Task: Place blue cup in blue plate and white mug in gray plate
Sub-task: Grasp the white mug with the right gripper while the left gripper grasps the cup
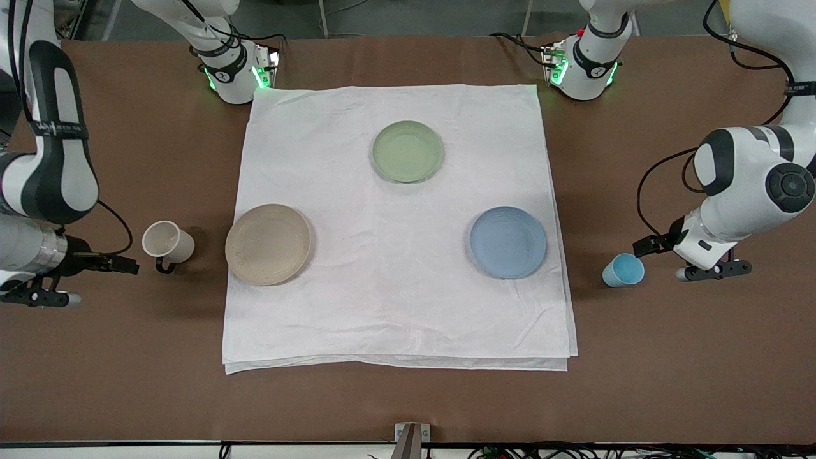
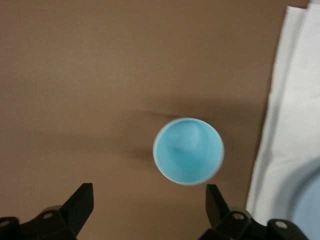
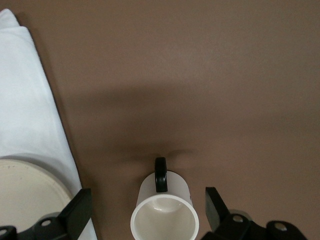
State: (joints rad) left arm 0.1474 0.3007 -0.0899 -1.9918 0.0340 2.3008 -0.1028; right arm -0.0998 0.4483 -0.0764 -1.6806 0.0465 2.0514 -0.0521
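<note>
Next, my right gripper grabs the white mug by its black handle [image 1: 165, 267]. Then it places the white mug in the gray plate [image 1: 269, 244].
The blue cup [image 1: 623, 269] stands upright on the bare brown table, off the white cloth toward the left arm's end. The blue plate [image 1: 508, 242] lies on the cloth beside it. My left gripper [image 1: 647, 245] is open and empty, up over the table beside the cup; in the left wrist view [image 2: 149, 200] the cup [image 2: 188, 151] lies just past its fingertips. The white mug [image 1: 167, 242] stands on the table toward the right arm's end, beside the beige plate [image 1: 269, 244]. My right gripper [image 1: 124, 263] is open and empty above the mug [image 3: 165, 215].
A sage-green plate [image 1: 408, 151] lies on the white cloth [image 1: 395, 299], farther from the front camera than the other two plates. The arm bases [image 1: 233, 70] [image 1: 583, 67] stand at the cloth's corners farthest from the front camera. The cloth's edge shows in both wrist views [image 2: 295, 100] [image 3: 30, 100].
</note>
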